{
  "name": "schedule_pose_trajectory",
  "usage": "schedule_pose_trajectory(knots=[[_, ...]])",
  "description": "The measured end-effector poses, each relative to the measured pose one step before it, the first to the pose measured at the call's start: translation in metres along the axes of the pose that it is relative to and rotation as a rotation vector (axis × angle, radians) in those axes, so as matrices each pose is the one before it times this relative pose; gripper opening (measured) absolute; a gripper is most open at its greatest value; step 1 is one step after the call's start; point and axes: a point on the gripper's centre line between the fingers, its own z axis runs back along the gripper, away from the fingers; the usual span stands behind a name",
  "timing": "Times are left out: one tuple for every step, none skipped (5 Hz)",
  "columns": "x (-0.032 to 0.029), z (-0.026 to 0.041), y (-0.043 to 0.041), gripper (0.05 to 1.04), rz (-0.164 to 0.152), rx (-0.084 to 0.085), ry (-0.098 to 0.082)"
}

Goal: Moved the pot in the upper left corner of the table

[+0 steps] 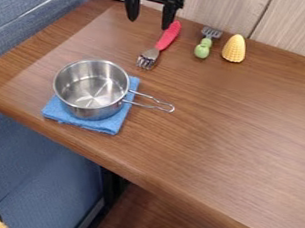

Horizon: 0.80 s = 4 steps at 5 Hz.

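Note:
The pot (92, 88) needs to go to the upper corner of the table, so my gripper should grip it by its side next.
My black gripper (150, 16) hangs at the top edge of the camera view, above the table's back edge, with its two fingers spread apart and nothing between them. The steel pot (92, 88) rests on a folded blue cloth (111, 124) at the left of the wooden table (226, 137), well below the gripper in the view. It is upright and looks empty, and its wire handle points right.
A red-handled fork (165, 41) lies just below the gripper. To its right are a green-handled spatula (203, 47) and a yellow corn cob (234, 49), near the back wall panel (293, 28). Blue seating (30, 10) borders the table's left side.

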Motion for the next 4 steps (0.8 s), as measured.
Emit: schedule_pose_trajectory(knots=[[-0.02145,0.01312,0.01336,1.001,-0.0024,-0.0102,-0.0332],[-0.02320,0.01493,0.00660,1.001,-0.0239,-0.0060,-0.0234],[-0.02622,0.00376,0.00719,1.001,-0.0273,0.0059,0.0069],[-0.03083,-0.00012,0.01255,1.001,0.0083,0.0075,0.0263]])
